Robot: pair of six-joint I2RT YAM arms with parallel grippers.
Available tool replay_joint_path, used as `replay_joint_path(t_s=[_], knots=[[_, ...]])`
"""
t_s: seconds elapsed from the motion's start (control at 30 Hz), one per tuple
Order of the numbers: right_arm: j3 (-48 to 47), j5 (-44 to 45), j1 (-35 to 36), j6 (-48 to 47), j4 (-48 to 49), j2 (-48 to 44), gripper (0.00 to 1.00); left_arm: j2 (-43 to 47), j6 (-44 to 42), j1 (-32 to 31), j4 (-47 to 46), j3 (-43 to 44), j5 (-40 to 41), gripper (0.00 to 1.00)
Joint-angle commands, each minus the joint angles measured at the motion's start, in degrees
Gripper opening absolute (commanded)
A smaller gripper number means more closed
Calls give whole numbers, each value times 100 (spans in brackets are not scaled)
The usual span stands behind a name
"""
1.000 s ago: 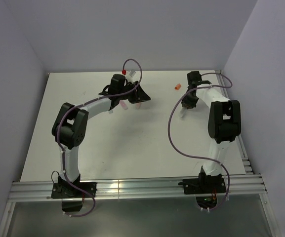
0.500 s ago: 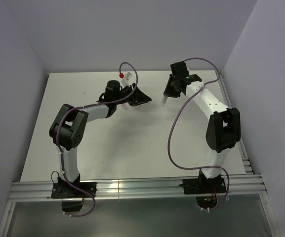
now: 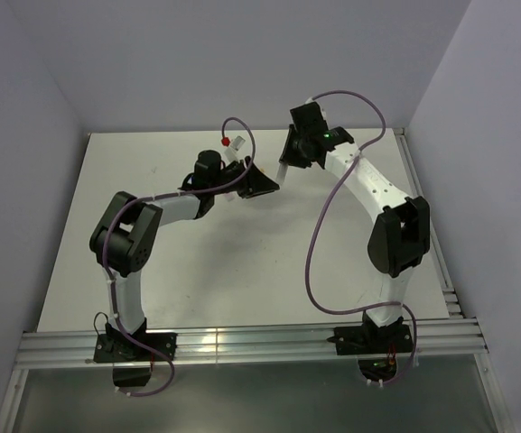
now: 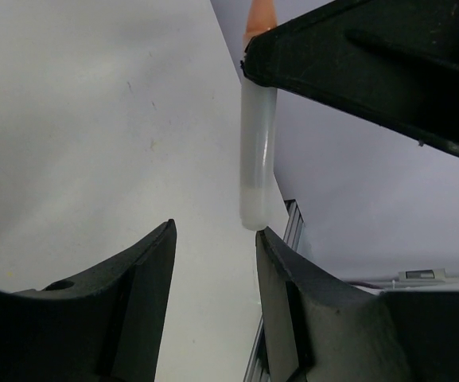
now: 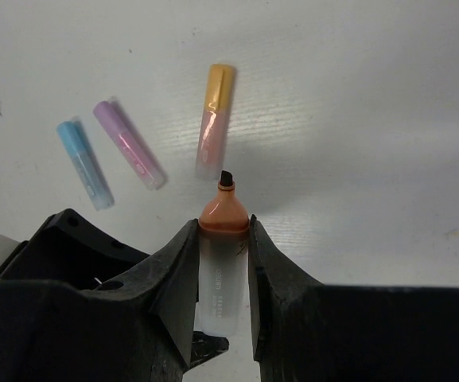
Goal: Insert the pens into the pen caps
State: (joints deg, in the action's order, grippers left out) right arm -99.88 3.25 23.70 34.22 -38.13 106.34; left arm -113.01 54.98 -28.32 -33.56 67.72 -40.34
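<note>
I should take the whitish pen [image 4: 258, 151] from my right gripper with my left gripper by its blunt rear end [image 4: 254, 206]. The pen's nib and orange part will then stay free to go into the pen cap.
My right gripper [image 5: 223, 224] is shut on a whitish pen [image 5: 223, 278] whose orange shoulder and black nib stick out past the fingertips. The same pen [image 4: 258, 151] hangs in the left wrist view, with its blunt rear end just above the tip of the right-hand finger [image 4: 281, 270] of my left gripper [image 4: 215, 229]. That gripper is open and holds nothing. In the top view the left gripper [image 3: 262, 185] and right gripper [image 3: 284, 167] meet at the back centre. Below lie a blue pen [image 5: 84, 165], a purple-capped pen [image 5: 128, 143] and a yellow-capped pen [image 5: 215, 119], their pen caps fitted.
The white table [image 3: 242, 262] is walled by pale panels at the back and sides. An aluminium rail [image 3: 242, 343] carries both arm bases along the near edge. Purple cables [image 3: 319, 244] loop off both arms.
My right arm has swung left across the back of the table with the pen, up to the left gripper. The left gripper's jaws have widened a little.
</note>
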Motion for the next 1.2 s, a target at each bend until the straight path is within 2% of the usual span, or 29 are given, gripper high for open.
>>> replay_joint_path(t_s=[0.0, 0.83, 0.93, 0.97, 1.07, 1.1, 1.17], knots=[[-278, 132, 152, 50, -125, 70, 0, 367, 21, -25, -370, -22, -132, 50], [109, 45, 556, 191, 51, -44, 0, 420, 153, -25, -397, -58, 34, 48], [126, 71, 565, 182, 60, -70, 0, 420, 180, -16, -423, -75, 17, 42], [126, 80, 565, 191, 60, -61, 0, 412, 197, -7, -432, -66, 0, 35], [126, 89, 565, 191, 69, -52, 0, 376, 232, -16, -441, -58, -18, 24], [135, 71, 565, 191, 86, -44, 0, 376, 224, -7, -406, -58, -9, 15], [117, 53, 565, 191, 86, -26, 0, 376, 206, -16, -353, -58, 35, 4]])
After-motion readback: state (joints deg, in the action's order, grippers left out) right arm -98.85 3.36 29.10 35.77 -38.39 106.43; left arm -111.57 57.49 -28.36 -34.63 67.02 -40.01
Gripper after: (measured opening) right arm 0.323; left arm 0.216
